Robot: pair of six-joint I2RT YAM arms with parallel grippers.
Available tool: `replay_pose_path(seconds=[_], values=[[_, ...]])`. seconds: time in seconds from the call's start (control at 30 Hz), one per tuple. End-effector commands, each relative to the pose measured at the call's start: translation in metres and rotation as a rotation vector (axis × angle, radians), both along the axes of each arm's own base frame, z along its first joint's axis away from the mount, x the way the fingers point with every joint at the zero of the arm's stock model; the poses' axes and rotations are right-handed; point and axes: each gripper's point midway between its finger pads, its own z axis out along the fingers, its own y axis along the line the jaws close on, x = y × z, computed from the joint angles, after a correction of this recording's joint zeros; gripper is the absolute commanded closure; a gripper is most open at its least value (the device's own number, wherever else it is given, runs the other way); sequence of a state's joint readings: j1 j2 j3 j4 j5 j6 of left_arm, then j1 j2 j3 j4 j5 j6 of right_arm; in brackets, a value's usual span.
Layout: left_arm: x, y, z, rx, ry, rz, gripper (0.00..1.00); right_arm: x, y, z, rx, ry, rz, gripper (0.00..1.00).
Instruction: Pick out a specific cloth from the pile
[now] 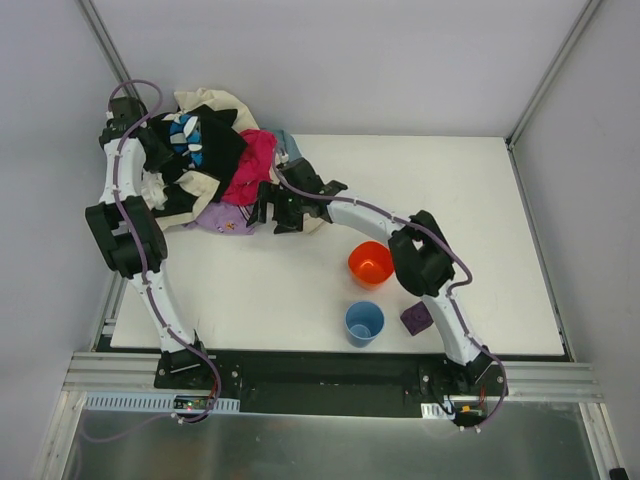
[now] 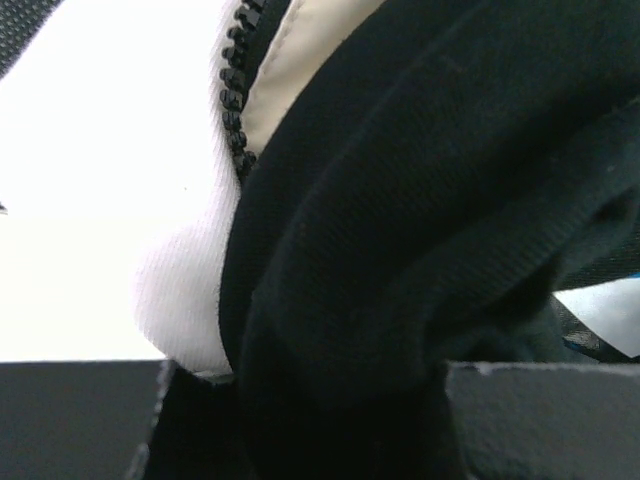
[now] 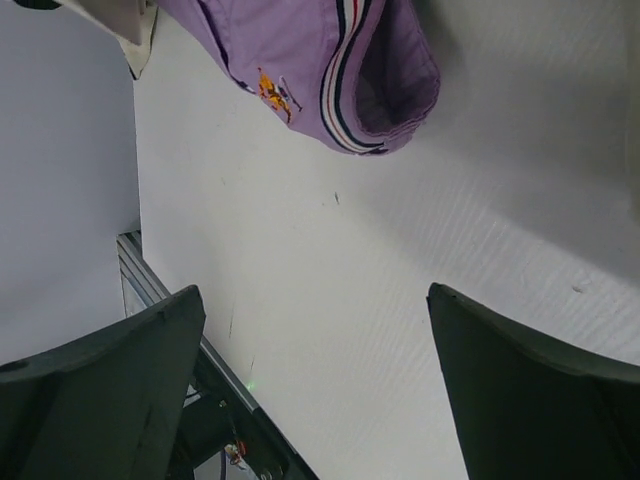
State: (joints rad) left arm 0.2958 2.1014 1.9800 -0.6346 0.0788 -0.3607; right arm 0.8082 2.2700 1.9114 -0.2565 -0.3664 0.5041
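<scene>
My right gripper is to pull the lavender cloth free from under the pile, so it needs to grab the cloth by its exposed striped hem (image 1: 243, 217) (image 3: 346, 98).
The pile (image 1: 205, 150) of black, white, cream, magenta and blue garments lies at the table's far left corner. The lavender cloth (image 1: 224, 217) sticks out from under its near edge. In the right wrist view the cloth (image 3: 330, 60) shows a striped hem and a small orange emblem. My right gripper (image 1: 270, 207) hovers just right of the cloth, and in its own view the gripper (image 3: 315, 385) is open over bare table. My left gripper (image 1: 160, 150) is buried in the pile's left side. Its fingers (image 2: 80, 420) are shut on a bunched black garment (image 2: 400, 250).
An orange bowl (image 1: 371, 263), a blue cup (image 1: 364, 323) and a small purple block (image 1: 416, 318) stand on the white table (image 1: 450, 200) near the right arm. An aluminium frame rail (image 3: 160, 300) runs along the table edge beside the cloth.
</scene>
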Motion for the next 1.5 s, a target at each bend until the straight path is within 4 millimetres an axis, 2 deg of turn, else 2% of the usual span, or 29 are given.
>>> replay_pose_path(seconds=[0.0, 0.2, 0.33, 0.63, 0.83, 0.97, 1.07, 1.2, 1.3, 1.47], values=[[-0.029, -0.02, -0.001, -0.077, 0.076, -0.023, 0.91, 0.004, 0.018, -0.003, 0.089, 0.087, -0.058, 0.04], [-0.029, -0.028, -0.004, -0.122, 0.078, -0.046, 0.87, 0.01, 0.027, -0.027, 0.1, 0.137, -0.102, 0.03], [-0.029, -0.032, 0.0, -0.136, 0.065, -0.06, 0.8, 0.018, 0.033, -0.041, 0.101, 0.167, -0.136, 0.01], [-0.033, -0.039, 0.005, -0.162, 0.056, -0.079, 0.7, 0.035, 0.051, -0.064, 0.136, 0.237, -0.219, 0.18], [-0.034, -0.042, 0.0, -0.177, 0.064, -0.087, 0.66, 0.044, 0.062, -0.082, 0.156, 0.282, -0.255, 0.34], [-0.033, -0.043, 0.002, -0.182, 0.054, -0.097, 0.65, 0.05, 0.064, -0.084, 0.16, 0.28, -0.278, 0.43], [-0.034, -0.044, 0.003, -0.183, 0.053, -0.1, 0.64, 0.054, 0.065, -0.085, 0.159, 0.274, -0.286, 0.56], [-0.033, -0.046, 0.002, -0.194, 0.05, -0.11, 0.61, 0.054, 0.067, -0.081, 0.167, 0.271, -0.281, 0.82], [-0.033, -0.048, 0.005, -0.202, 0.042, -0.117, 0.58, 0.053, 0.068, -0.071, 0.176, 0.253, -0.259, 0.99], [-0.032, -0.047, 0.006, -0.196, 0.037, -0.122, 0.54, 0.048, 0.062, -0.037, 0.186, 0.182, -0.209, 0.99]])
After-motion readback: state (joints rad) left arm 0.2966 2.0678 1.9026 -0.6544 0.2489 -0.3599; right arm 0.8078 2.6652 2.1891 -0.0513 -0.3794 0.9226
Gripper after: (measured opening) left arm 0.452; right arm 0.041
